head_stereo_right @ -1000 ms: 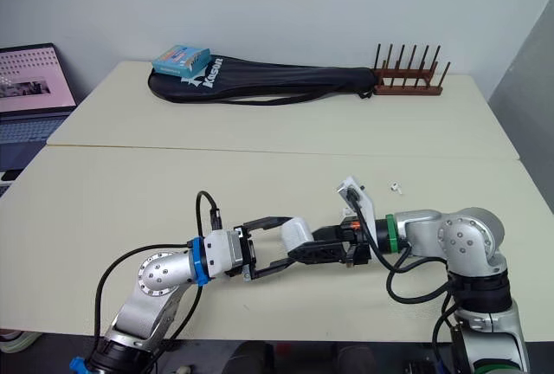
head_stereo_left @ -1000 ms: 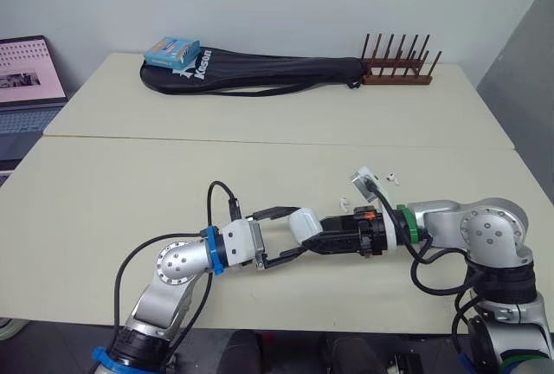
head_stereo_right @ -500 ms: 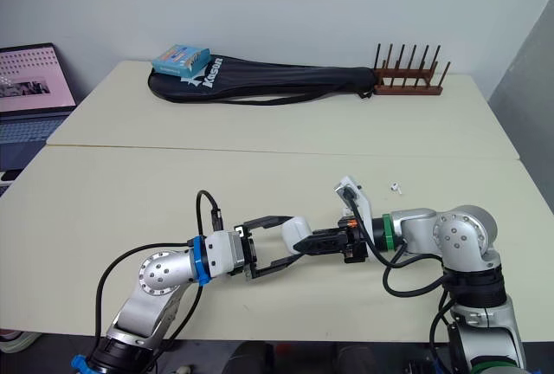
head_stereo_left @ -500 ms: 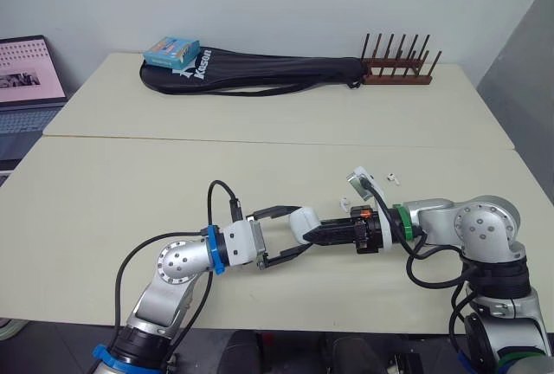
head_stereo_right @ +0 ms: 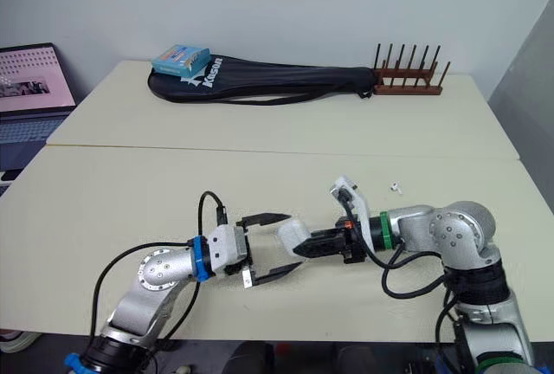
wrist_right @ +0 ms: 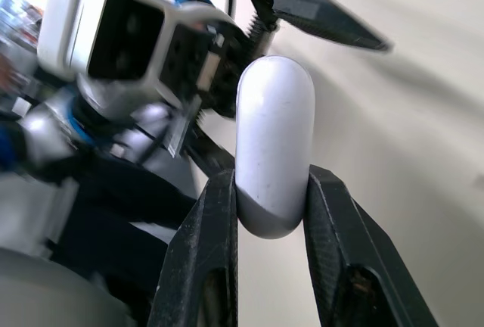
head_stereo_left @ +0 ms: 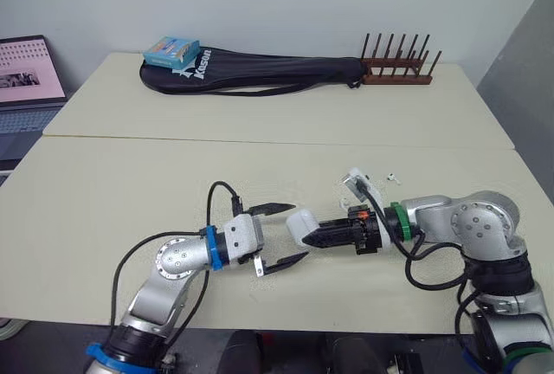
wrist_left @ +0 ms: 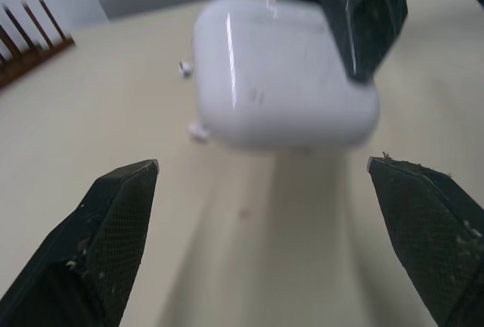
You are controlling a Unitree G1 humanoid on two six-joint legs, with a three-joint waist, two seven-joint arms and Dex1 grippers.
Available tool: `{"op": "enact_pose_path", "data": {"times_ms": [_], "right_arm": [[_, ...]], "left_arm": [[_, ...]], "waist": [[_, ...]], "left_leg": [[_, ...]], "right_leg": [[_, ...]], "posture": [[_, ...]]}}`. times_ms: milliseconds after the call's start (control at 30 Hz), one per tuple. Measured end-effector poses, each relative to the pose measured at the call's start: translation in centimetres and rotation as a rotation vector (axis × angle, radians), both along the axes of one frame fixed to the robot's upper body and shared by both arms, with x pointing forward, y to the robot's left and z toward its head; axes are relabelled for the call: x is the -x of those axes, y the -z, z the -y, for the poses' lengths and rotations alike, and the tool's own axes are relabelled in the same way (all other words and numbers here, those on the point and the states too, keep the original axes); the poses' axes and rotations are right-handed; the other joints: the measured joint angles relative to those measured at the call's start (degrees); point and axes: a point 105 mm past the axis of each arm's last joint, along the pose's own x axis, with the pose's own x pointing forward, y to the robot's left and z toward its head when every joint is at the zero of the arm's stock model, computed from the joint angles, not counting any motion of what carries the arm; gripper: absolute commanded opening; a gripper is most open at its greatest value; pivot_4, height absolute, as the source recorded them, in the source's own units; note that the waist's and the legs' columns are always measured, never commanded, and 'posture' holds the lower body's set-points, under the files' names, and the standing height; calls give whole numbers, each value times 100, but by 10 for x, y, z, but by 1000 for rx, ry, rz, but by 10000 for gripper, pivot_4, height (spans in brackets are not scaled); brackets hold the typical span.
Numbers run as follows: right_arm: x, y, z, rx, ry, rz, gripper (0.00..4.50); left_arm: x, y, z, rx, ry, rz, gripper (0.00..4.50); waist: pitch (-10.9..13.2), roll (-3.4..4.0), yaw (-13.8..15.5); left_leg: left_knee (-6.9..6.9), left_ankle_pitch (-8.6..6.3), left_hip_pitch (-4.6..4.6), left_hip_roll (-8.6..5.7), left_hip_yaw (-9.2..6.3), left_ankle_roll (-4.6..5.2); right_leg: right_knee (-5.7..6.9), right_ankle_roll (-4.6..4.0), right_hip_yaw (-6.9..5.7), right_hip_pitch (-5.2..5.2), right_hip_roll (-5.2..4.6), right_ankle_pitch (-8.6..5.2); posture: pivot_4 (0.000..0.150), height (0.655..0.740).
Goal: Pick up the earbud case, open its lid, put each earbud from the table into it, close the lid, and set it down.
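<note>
One end of the earbud case is covered by my right gripper's black fingers, so my left gripper needs to grab the earbud case by its loose end (head_stereo_left: 298,225) (wrist_left: 253,92) next.
The white earbud case (head_stereo_left: 302,222) hangs just above the table with its lid down, and my right gripper (wrist_right: 271,183) is shut on its end, one black finger on each flat side. My left gripper (wrist_left: 261,169) faces it from the left, open wide, with its fingertips (head_stereo_left: 292,207) apart from the case. In the left wrist view the case (wrist_left: 280,92) floats beyond the spread fingers. One earbud (head_stereo_left: 392,177) lies on the table behind my right wrist. A second earbud (wrist_left: 198,130) lies nearer the case.
A black racket bag (head_stereo_left: 260,74) with a blue box (head_stereo_left: 171,50) on it lies along the far table. A wooden peg rack (head_stereo_left: 398,67) stands at the far right. A laptop (head_stereo_left: 26,80) sits off the left edge.
My right gripper shut on the case. My left gripper then let go, opened wide and sank a little.
</note>
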Motion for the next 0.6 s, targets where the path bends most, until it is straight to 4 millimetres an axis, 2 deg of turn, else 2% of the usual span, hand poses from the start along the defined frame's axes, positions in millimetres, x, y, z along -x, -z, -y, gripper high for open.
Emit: {"op": "enact_pose_path", "data": {"times_ms": [100, 200, 367, 600], "right_arm": [[-4, 4, 6, 138, -60, 166, 7763], [-8, 9, 12, 288, -167, 351, 7763], [-11, 15, 13, 397, -299, 511, 7763], [-15, 13, 10, 405, -347, 560, 7763]], "left_arm": [[-2, 7, -10, -60, -24, -149, 45000], [-3, -7, -7, -112, -2, -196, 45000], [-5, -25, 21, -150, 53, -208, 45000], [-6, -27, 50, -198, 118, -169, 45000]], "waist": [[21, 0, -9], [35, 3, -2], [39, 0, 17], [40, 0, 20]], "left_leg": [[0, 0, -3, 2, -11, 0], [-1, 0, -10, 4, -26, 0], [-1, 0, -14, 4, -35, -1], [0, 2, -14, 4, -44, -1]], "right_leg": [[-3, 12, -13, 0, 0, -7], [-9, 13, -34, 1, -1, -8], [-13, -1, -45, 4, -2, -1], [-12, -3, -52, 8, -2, 0]], "posture": [[1500, 6787], [1500, 6787], [1500, 6787], [1500, 6787]]}}
